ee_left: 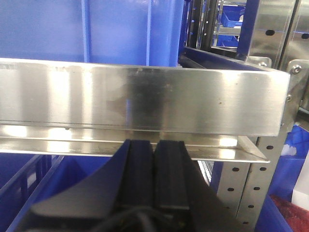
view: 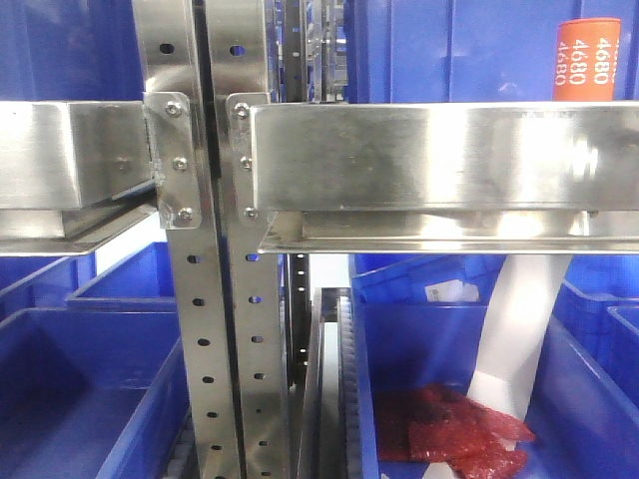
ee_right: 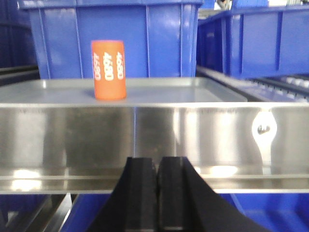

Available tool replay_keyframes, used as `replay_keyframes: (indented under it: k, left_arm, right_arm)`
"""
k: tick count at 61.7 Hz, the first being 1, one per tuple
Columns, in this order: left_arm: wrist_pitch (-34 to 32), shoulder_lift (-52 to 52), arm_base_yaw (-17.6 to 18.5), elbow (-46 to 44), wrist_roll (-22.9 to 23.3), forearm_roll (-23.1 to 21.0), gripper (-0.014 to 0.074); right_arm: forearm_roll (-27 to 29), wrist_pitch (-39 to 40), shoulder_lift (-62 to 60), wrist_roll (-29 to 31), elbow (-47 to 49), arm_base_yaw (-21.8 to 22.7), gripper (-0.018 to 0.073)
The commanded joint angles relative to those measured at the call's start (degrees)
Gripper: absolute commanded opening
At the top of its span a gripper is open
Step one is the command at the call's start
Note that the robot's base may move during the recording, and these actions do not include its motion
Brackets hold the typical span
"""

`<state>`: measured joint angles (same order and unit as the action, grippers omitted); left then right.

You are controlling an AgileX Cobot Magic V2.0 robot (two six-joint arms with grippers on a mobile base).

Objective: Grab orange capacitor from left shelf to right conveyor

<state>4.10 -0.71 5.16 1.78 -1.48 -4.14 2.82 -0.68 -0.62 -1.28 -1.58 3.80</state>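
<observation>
The orange battery cell needs to go to the right conveyor, so the robot's right gripper should hold it by its printed cylindrical side (view: 585, 66) next.
The orange battery cell (ee_right: 109, 70), marked "4680", stands upright on the steel shelf's upper tray (ee_right: 193, 89), in front of a blue bin. It also shows at the top right of the front view (view: 586, 60), behind the shelf rail (view: 439, 150). My right gripper (ee_right: 157, 162) is shut and empty, below the shelf's front rail and a little right of the battery cell. My left gripper (ee_left: 155, 144) is shut and empty, just under another rail of the shelf (ee_left: 145, 99). The conveyor is not in view.
Perforated steel posts (view: 215, 329) stand at centre-left of the front view. Large blue bins (view: 90, 389) sit on the lower level; the right one holds red plastic packets (view: 449, 429). More blue bins (ee_right: 251, 41) stand behind and right of the battery cell.
</observation>
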Motion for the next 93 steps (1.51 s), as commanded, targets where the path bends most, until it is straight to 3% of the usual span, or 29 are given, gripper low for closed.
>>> replay_keyframes:
  k: [1, 11, 22, 27, 38, 45, 64, 93]
  left_arm:
    - [-5.16, -0.67, 0.16, -0.40, 0.08, -0.10, -0.0127]
    - [-5.16, -0.67, 0.16, -0.40, 0.08, -0.10, -0.0127]
    - [-5.16, -0.67, 0.16, -0.40, 0.08, -0.10, -0.0127]
    - [-5.16, -0.67, 0.16, -0.40, 0.08, -0.10, -0.0127]
    - [-5.16, -0.67, 0.16, -0.40, 0.08, -0.10, -0.0127]
    - [-5.16, -0.67, 0.16, -0.40, 0.08, -0.10, -0.0127]
    - [-5.16, -0.67, 0.16, -0.40, 0.08, -0.10, -0.0127]
    - [-5.16, -0.67, 0.16, -0.40, 0.08, -0.10, -0.0127]
  right_arm:
    - [0.04, 7.50, -0.80, 0.24, 0.43, -0.03, 0.0057]
    - [0.49, 2.05, 0.83, -1.54, 8.50, -0.03, 0.0057]
    - [0.44, -5.59, 10.66, -1.54, 22.24, -0.09, 0.0085]
    - [0.44, -5.15, 17.15, -1.54, 26.90, -0.09, 0.0190]
    - [0.44, -4.11, 31.01, -1.54, 34.51, -0.09, 0.0534]
    - [0.44, -1.75, 39.41, -1.54, 37.27, -0.55, 0.0634]
    - [0.44, 10.87, 58.37, -1.54, 42.07, -8.37, 0.0633]
    - [0.39, 22.59, 79.93, -1.54, 49.18, -8.66, 0.0633]
